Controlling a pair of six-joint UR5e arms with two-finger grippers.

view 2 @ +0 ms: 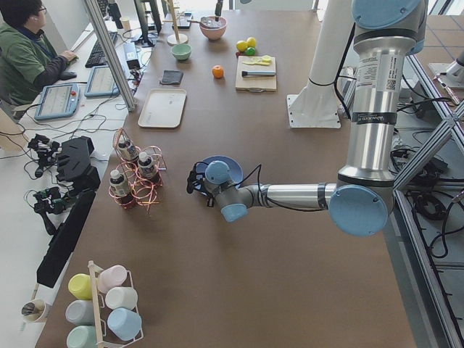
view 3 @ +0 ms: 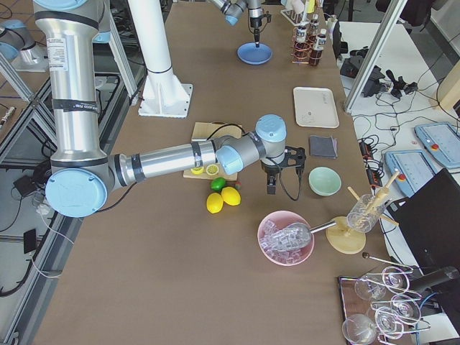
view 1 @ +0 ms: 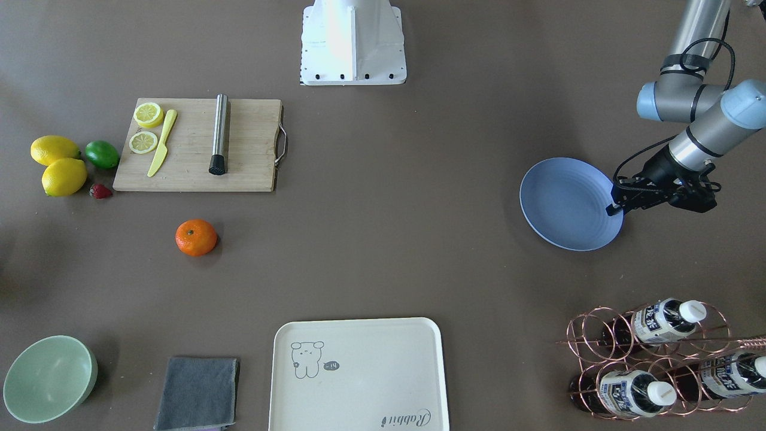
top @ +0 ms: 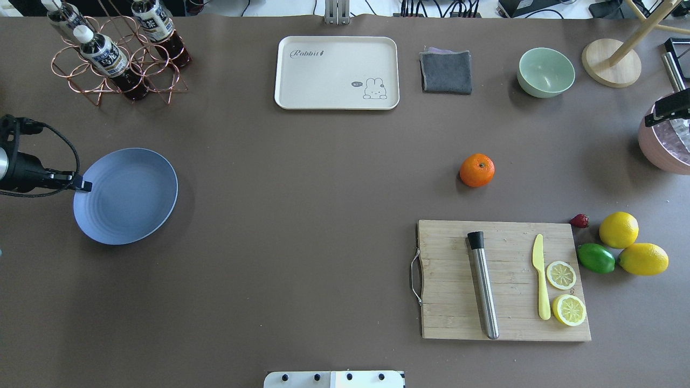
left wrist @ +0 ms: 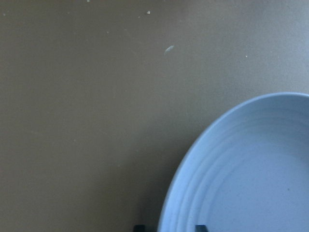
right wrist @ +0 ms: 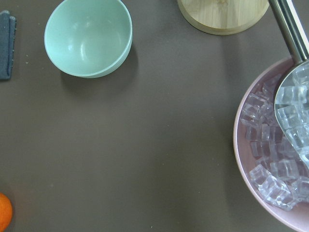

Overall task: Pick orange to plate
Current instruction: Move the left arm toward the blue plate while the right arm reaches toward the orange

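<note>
The left gripper grabs the plate by its rim (view 1: pixel 619 222) next, to bring the plate within reach of the orange (view 1: pixel 195 237).
The orange (view 1: pixel 195 237) lies alone on the brown table in front of the cutting board, also seen from above (top: pixel 476 170); only its edge shows at the bottom left of the right wrist view (right wrist: pixel 4 217). Far across the table rests the blue-grey plate (top: pixel 129 196), with nothing on it. My left gripper (top: pixel 83 186) is at the plate's rim (left wrist: pixel 166 212). Its two fingertips (left wrist: pixel 140 227) stand apart, one outside the rim and one over the plate. My right gripper (view 3: pixel 272 183) hangs between the lemons and the green bowl, well away from the orange. I cannot tell its state.
A wooden cutting board (top: pixel 504 280) holds a steel muddler, a yellow knife and lemon slices. Lemons (top: pixel 619 229), a lime and a strawberry lie beside it. Also here: cream tray (top: pixel 337 73), grey cloth (top: pixel 446 71), green bowl (top: pixel 545 71), pink ice bowl (right wrist: pixel 275 183), bottle rack (top: pixel 116 59).
</note>
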